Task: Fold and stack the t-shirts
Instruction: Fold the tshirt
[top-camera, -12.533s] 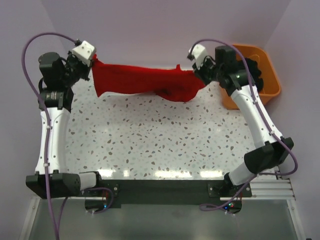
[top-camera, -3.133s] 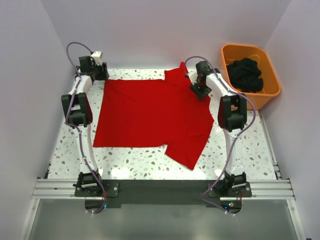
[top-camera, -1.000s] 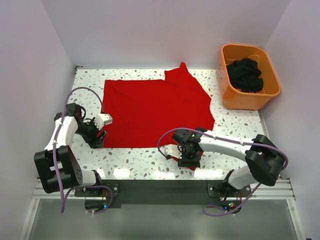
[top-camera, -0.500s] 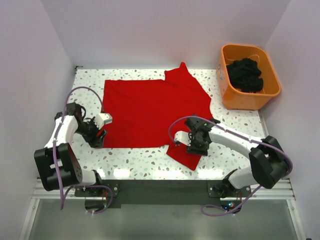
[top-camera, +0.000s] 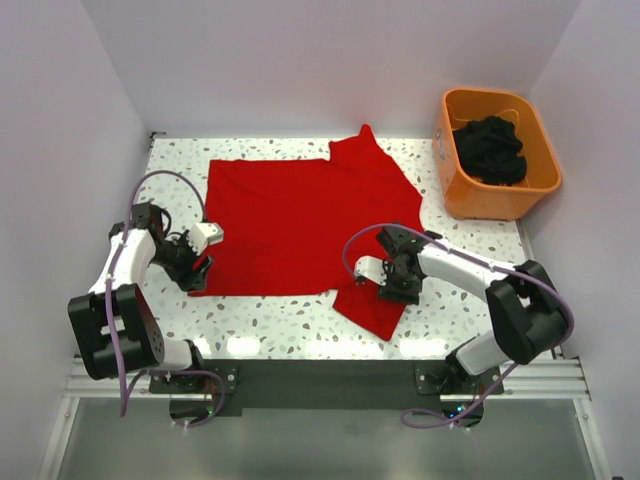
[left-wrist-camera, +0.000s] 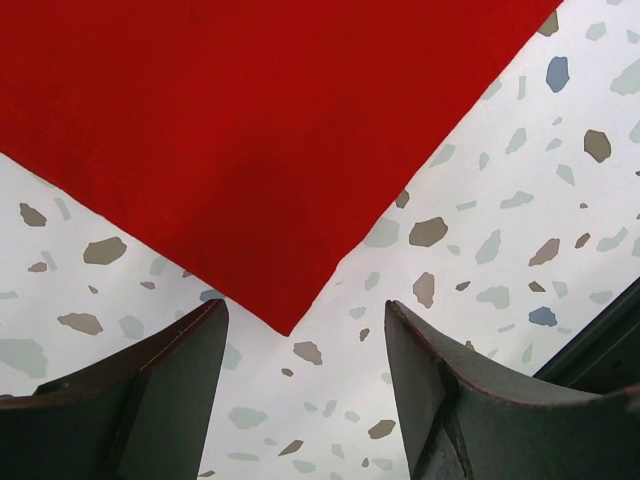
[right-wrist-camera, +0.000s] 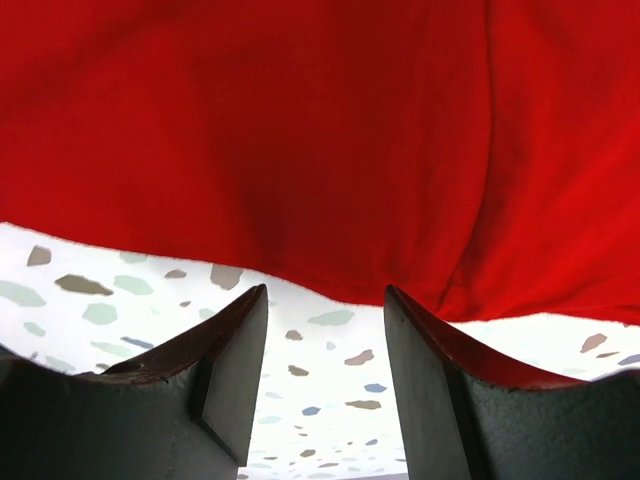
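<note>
I will pick up the red t-shirt by its front corner (top-camera: 194, 293) with my left gripper next. Then I can fold that side of the t-shirt over its body along its length.
One red t-shirt (top-camera: 310, 220) lies spread flat across the middle of the speckled table, with one sleeve (top-camera: 372, 308) pointing to the front edge. My left gripper (top-camera: 197, 270) stands low at the shirt's front left corner. In the left wrist view the left gripper (left-wrist-camera: 306, 310) is open, and the t-shirt's corner (left-wrist-camera: 285, 300) reaches just between the fingertips. My right gripper (top-camera: 400, 288) sits over the seam where the front sleeve meets the body. In the right wrist view the right gripper (right-wrist-camera: 325, 292) is open, and the t-shirt's hem (right-wrist-camera: 320, 200) lies just beyond the tips.
An orange tub (top-camera: 500, 203) holding dark clothes (top-camera: 490, 148) stands at the back right corner. Bare speckled table (top-camera: 270, 320) shows along the front edge and down both sides. Purple walls close in on the left, back and right.
The right gripper has moved down and forward from the back, its jaws wider. The left gripper has also moved down and forward.
</note>
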